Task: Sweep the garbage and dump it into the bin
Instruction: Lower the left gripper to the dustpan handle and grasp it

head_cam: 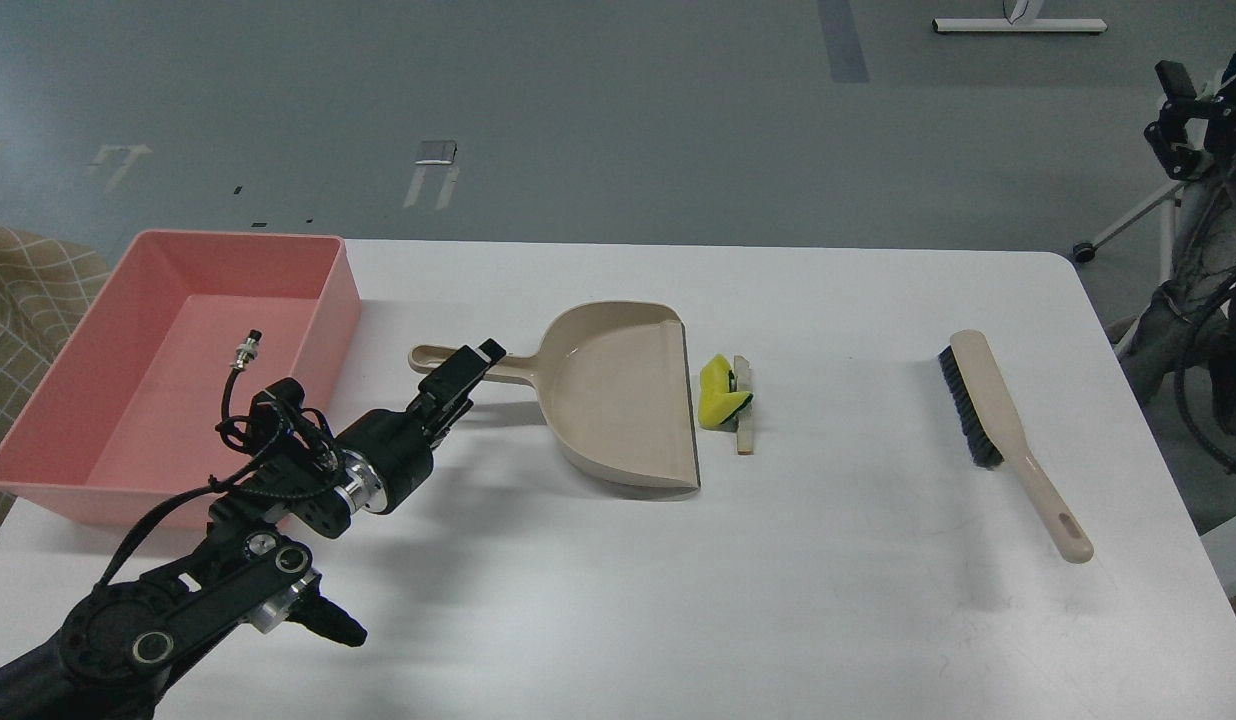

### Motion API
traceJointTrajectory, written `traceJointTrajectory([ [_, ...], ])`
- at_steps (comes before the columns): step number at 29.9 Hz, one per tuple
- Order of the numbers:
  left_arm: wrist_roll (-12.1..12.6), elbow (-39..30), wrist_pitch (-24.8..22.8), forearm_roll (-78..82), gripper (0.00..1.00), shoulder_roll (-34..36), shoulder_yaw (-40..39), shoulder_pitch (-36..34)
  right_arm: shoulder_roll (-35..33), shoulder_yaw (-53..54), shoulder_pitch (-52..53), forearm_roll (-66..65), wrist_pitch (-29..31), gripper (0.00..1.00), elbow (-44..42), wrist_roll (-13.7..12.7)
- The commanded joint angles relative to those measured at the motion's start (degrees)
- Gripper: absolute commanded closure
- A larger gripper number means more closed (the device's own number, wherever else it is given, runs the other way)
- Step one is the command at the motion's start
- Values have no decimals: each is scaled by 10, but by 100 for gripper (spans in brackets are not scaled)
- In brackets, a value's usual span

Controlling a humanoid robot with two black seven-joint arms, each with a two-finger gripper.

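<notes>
Next, my left gripper grabs the dustpan by its slim handle [507, 370], since the dustpan's broad pan spreads far wider than the gripper's open fingers.
The garbage lies right of the dustpan's lip: a yellow sponge scrap with a dark green layer [723, 391] and a thin beige stick scrap [744, 408] touching it. The beige dustpan [618, 395] lies flat mid-table, its handle [430, 357] pointing left. My left gripper [466, 378] is low over the handle, open, with one finger on each side of it. The pink bin [38, 440] stands at the table's left and looks empty. My right gripper [1178, 115] is a dark shape off the table's far right edge; its fingers cannot be told apart.
A beige brush with black bristles [988, 405] lies on the right part of the white table [828, 600], handle toward me. A checked cloth [18, 290] shows left of the bin. Dark cables and a stand are off the table's right edge.
</notes>
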Motion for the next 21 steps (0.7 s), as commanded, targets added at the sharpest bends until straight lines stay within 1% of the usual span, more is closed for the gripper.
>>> traceJointTrajectory([
  [1, 7, 12, 2, -3, 2, -11, -1, 0, 1, 0, 0, 0, 0, 0, 0, 0],
  [4, 12, 29, 2, -2, 2, -26, -3, -3, 1, 0, -2, 0, 0, 0, 0, 0],
  [7, 12, 45, 2, -3, 3, -36, -5, -4, 1, 0, -2, 0, 0, 0, 0, 0],
  [13, 13, 84, 18, -3, 3, -64, -5, -28, 1, 0, -2, 0, 0, 0, 0, 0],
  [14, 16, 90, 18, -4, 3, -69, -6, -33, 1, 0, -3, 0, 0, 0, 0, 0],
  [21, 21, 103, 19, -5, 5, -81, -5, -53, 2, 0, -2, 0, 0, 0, 1, 0],
])
